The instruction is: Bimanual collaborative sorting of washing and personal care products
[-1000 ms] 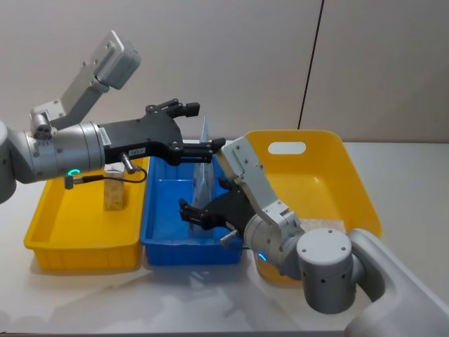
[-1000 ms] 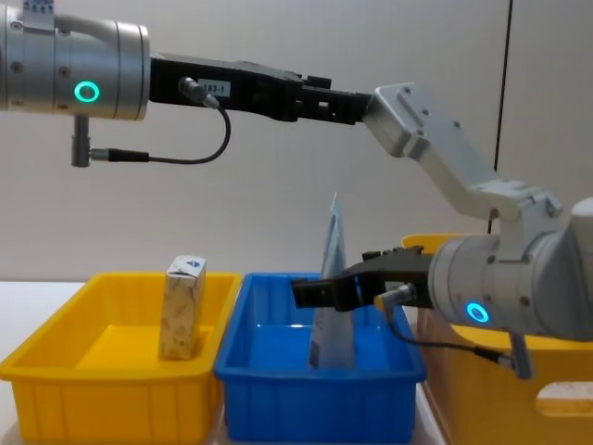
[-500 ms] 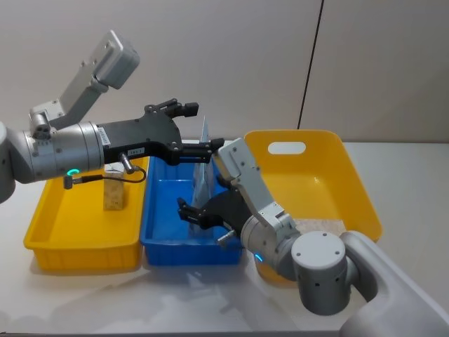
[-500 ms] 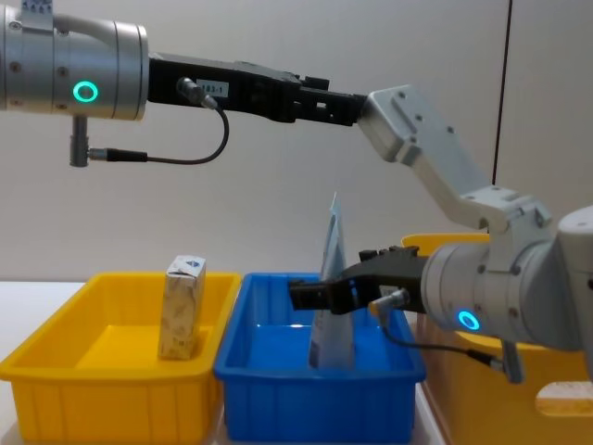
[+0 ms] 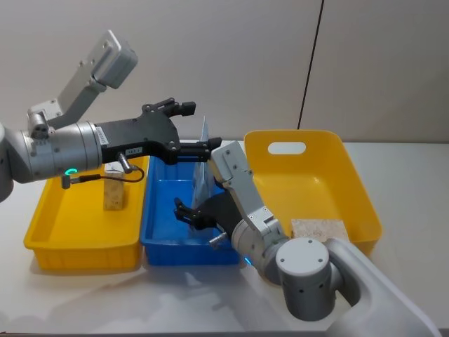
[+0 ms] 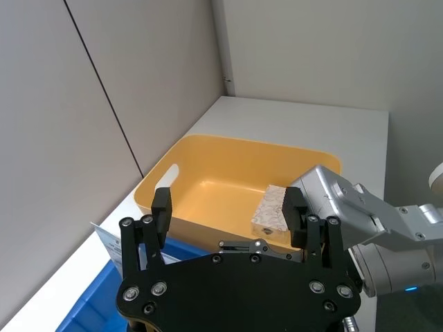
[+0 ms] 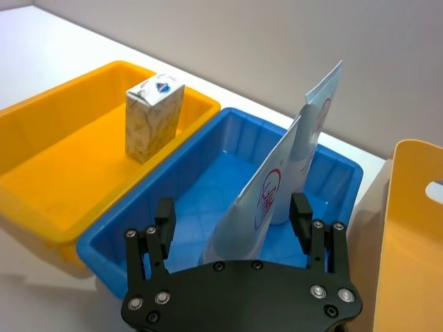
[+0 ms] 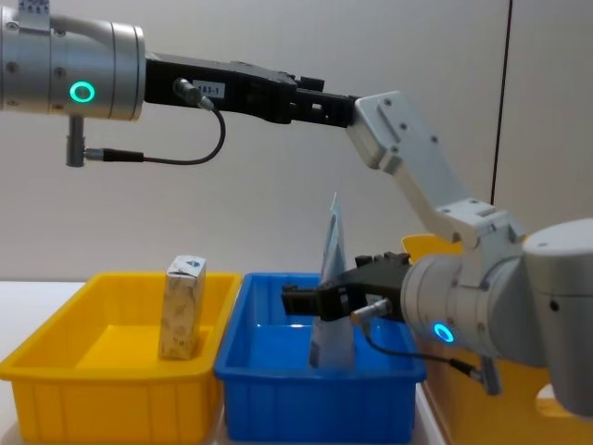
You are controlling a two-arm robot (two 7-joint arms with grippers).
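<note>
I should grab the tube by its light blue sealed end (image 5: 203, 172) with my right gripper to sort it into the yellow bin with the flat marbled box.
Two light blue tapered tubes (image 5: 203, 168) (image 8: 332, 269) (image 7: 277, 187) stand upright on their wide ends in the blue bin (image 5: 168, 242). My right gripper (image 5: 188, 213) (image 8: 301, 299) (image 7: 232, 209) hovers over that bin, on the near side of the two tubes there, open and holding nothing. My left gripper (image 5: 198, 128) (image 8: 315, 104) (image 6: 228, 206) hovers open above the tubes' tips, also with nothing in it. One marbled box (image 5: 112, 195) (image 7: 154, 114) with a blue diamond mark stands in the left yellow bin (image 5: 56, 217). Another marbled box (image 5: 319, 228) (image 6: 273, 211) lies flat in the right yellow bin (image 5: 351, 182).
The three bins sit side by side on a white table (image 5: 414, 203), with a wall close behind. My right arm's forearm (image 5: 235, 175) rises over the seam between the blue and right yellow bins, just under the left gripper.
My right gripper has slid leftward, farther over the blue bin, above the tubes' bases. The left gripper and both boxes have stayed put.
</note>
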